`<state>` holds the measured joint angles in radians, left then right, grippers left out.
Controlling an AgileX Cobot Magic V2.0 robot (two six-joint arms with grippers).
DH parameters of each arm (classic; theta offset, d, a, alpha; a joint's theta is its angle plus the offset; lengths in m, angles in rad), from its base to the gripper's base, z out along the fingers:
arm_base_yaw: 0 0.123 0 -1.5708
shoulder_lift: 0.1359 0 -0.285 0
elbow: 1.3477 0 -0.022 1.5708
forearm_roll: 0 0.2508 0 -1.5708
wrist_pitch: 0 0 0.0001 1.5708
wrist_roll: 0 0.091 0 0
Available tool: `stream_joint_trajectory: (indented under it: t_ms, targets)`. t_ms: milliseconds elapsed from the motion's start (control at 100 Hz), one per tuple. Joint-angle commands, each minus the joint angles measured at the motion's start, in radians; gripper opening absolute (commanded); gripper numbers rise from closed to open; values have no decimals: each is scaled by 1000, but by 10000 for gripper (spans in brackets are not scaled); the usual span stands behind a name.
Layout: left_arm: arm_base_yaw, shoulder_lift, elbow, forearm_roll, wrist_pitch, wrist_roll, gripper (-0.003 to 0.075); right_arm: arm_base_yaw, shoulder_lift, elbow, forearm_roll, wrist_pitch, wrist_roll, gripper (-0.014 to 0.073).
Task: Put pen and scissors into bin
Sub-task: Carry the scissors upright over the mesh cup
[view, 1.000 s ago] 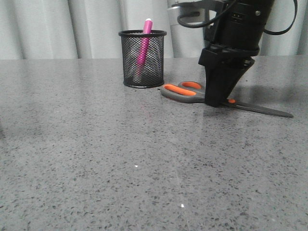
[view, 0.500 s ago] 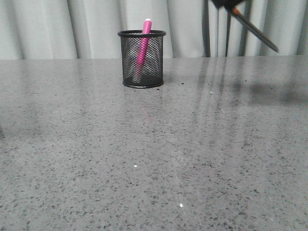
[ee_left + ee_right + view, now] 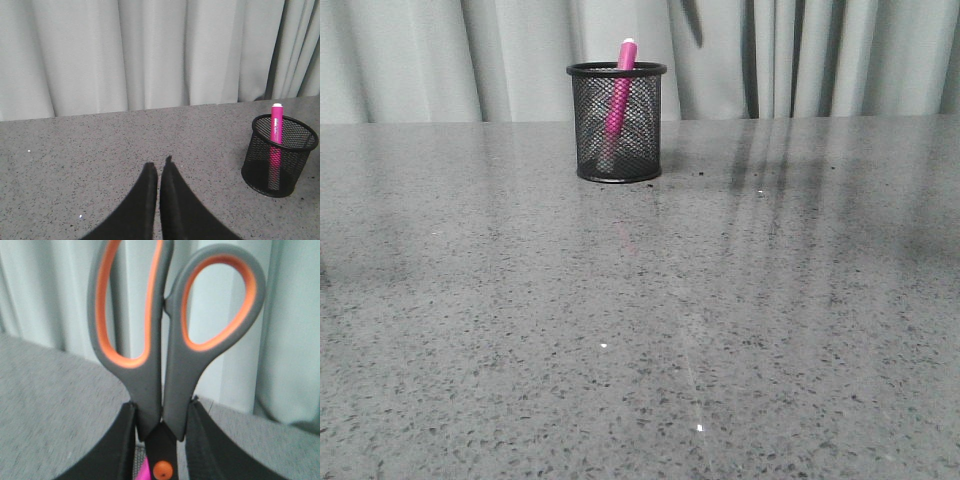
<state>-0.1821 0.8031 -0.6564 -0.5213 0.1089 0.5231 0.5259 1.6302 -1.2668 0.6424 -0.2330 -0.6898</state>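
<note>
The scissors' dark tip (image 3: 696, 38) is above and beside the bin's rim (image 3: 617, 69), so the scissors stay in my right gripper for now. I should move them about 4 cm across, over the bin, and lower them about 10 cm into it first, then let go.
The bin (image 3: 616, 120) stands on the table at the back, left of centre. The pen (image 3: 620, 85) leans upright inside it, cap above the rim. Both show in the left wrist view: the bin (image 3: 280, 155) and the pen (image 3: 275, 130). My right gripper (image 3: 162, 405) is shut on the scissors (image 3: 170, 340) just above the orange pivot dot (image 3: 162, 470), with the handles pointing away from the wrist. A bit of pink pen (image 3: 142, 472) shows behind the blades. My left gripper (image 3: 159, 167) is open and empty over the table, left of the bin. Neither gripper shows in the front view.
The grey speckled table (image 3: 640, 330) runs back to pale curtains (image 3: 440, 60). A thin dark pointed shape (image 3: 692, 22) hangs at the top edge of the front view, above and right of the bin.
The right gripper has lifted the scissors off the table beside the bin and carried them up out of the front view. The bin and pen have not moved.
</note>
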Motion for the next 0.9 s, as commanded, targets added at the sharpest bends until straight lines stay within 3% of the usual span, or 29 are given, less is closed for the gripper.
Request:
stream_joint_trajectory:
  t_ms: [0,260,550,890]
  targets:
    - [3,-9,-28,-11,-70,-1,-19,15,18,-84,0,-179,-11,-76]
    - [3,-9,-28,-11,-70,-1,-19,27,129,-199,0,-197,-3,-76]
    - [3,-7,-28,-11,-70,-1,-19,31,195,-193,0,-251,108,-76]
    - [3,-7,-28,-11,-70,-1,-19,60,199,-110,0,-307,110,-76]
